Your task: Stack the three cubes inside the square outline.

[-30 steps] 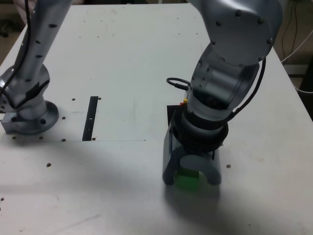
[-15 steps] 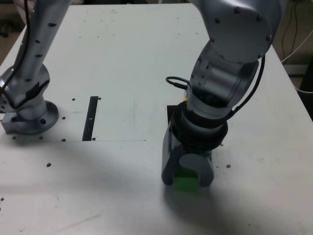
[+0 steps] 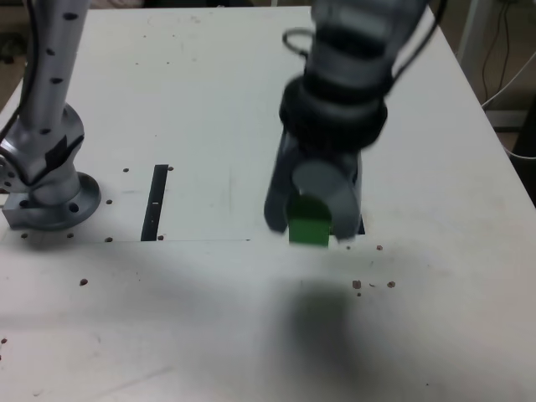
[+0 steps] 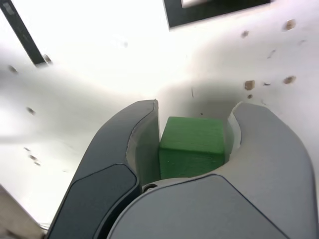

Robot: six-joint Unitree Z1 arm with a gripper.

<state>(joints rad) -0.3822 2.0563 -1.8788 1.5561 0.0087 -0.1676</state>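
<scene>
My gripper needs to bring the green cube (image 4: 192, 145) about 11 cm across, over the stack in the black square outline (image 4: 219, 11), and about 2 cm down before it lets go, because the cube is hanging short and would drop if my gripper opened now.
My gripper (image 3: 308, 233) is shut on the green cube (image 3: 308, 223) and holds it in the air above the white table (image 3: 209, 100). In the wrist view the green cube (image 4: 192, 145) sits squeezed between the two grey fingers (image 4: 142, 144). Ahead of the gripper (image 4: 193, 149) lies a corner of the black square outline (image 4: 219, 11), flat on the table. In the exterior view the arm covers nearly all of that outline. The red and yellow cubes are hidden in both views.
A narrow black strip (image 3: 157, 202) lies on the table at the exterior view's left, beside the arm's base (image 3: 50, 197). Small brown specks (image 3: 373, 283) dot the table near the gripper. Cables hang past the table's edge at the exterior view's right.
The gripper shut on the green cube where it lay on the table, then rose with it and moved toward the back of the table.
</scene>
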